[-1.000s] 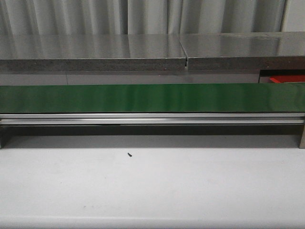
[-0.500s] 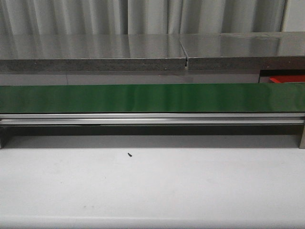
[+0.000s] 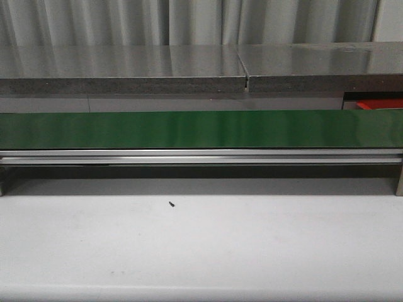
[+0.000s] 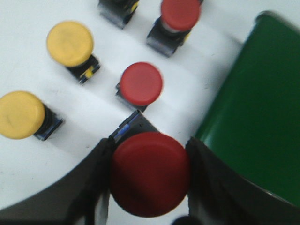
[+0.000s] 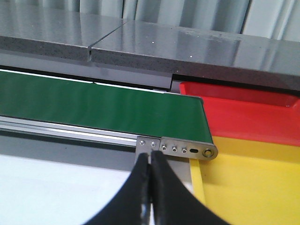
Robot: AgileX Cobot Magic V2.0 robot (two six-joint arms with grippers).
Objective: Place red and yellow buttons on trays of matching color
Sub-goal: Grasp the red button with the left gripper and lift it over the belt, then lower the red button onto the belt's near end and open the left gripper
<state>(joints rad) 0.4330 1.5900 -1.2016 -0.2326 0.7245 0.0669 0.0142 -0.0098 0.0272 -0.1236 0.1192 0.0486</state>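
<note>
The red button is hanging beside the green belt. My left gripper needs to move it onto the belt before it opens.
In the left wrist view my left gripper point(image 4: 150, 176) is shut on a red button point(image 4: 150, 174), its black fingers point(image 4: 93, 183) pressing both sides of the red cap. More buttons lie on the white table beyond it: two red ones point(image 4: 141, 84) point(image 4: 180, 13) and two yellow ones point(image 4: 70, 43) point(image 4: 19, 115). In the right wrist view my right gripper point(image 5: 150, 157) is shut on nothing, near the conveyor's end. Past it lie the red tray point(image 5: 243, 112) and the yellow tray point(image 5: 253, 183). A sliver of the red tray point(image 3: 381, 104) shows in the front view. Neither gripper shows there.
The green conveyor belt point(image 3: 201, 129) runs across the front view on an aluminium rail point(image 3: 201, 156); it also shows as green belt point(image 4: 262, 117) beside the held button and green belt point(image 5: 98, 105) ahead of the right gripper. A grey counter point(image 3: 126, 66) stands behind. A tiny dark speck point(image 3: 171, 203) lies on the table.
</note>
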